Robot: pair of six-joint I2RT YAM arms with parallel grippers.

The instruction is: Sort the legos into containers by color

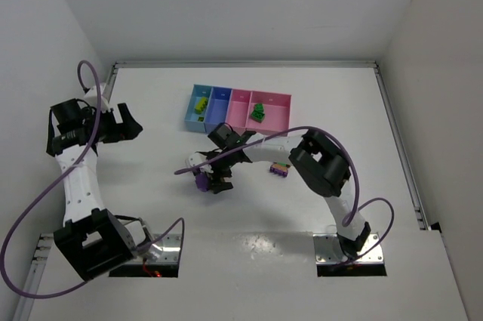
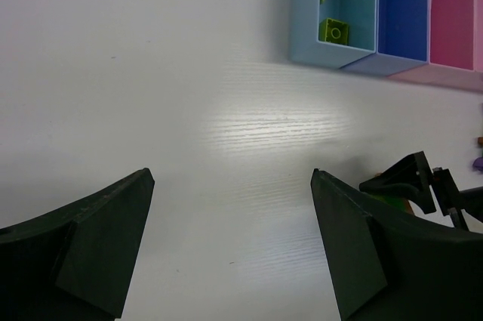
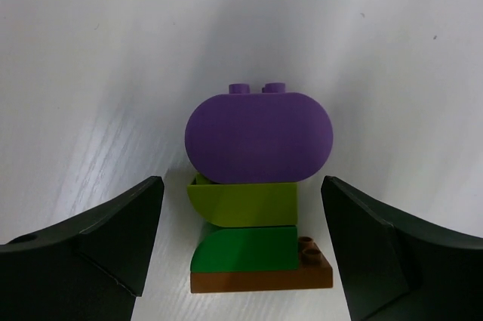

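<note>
My right gripper should close on the stack now. Its fingers are on both sides of the lime brick at tabletop depth, and the purple piece is beyond the fingers.
A short stack of legos lies on the white table: a round purple piece (image 3: 259,136), a lime brick (image 3: 245,204), a green brick (image 3: 249,249) and an orange-brown plate (image 3: 260,279). My right gripper (image 3: 240,185) is open, one finger on each side of the stack and gaps on both sides. From above, the gripper (image 1: 210,174) is over the purple stack (image 1: 202,180). Another small strip (image 1: 280,170) lies to its right. The containers (image 1: 278,102) stand behind; lime pieces (image 1: 201,104) are in the light blue bin, a green one (image 1: 258,113) in the wider pink bin. My left gripper (image 2: 232,174) hangs open over bare table.
The left wrist view shows the light blue bin (image 2: 362,4) holding a lime brick (image 2: 333,31), the blue bin (image 2: 404,11) and a pink bin (image 2: 453,11). The right arm's gripper (image 2: 411,181) shows at that view's right edge. Walls enclose the table on three sides.
</note>
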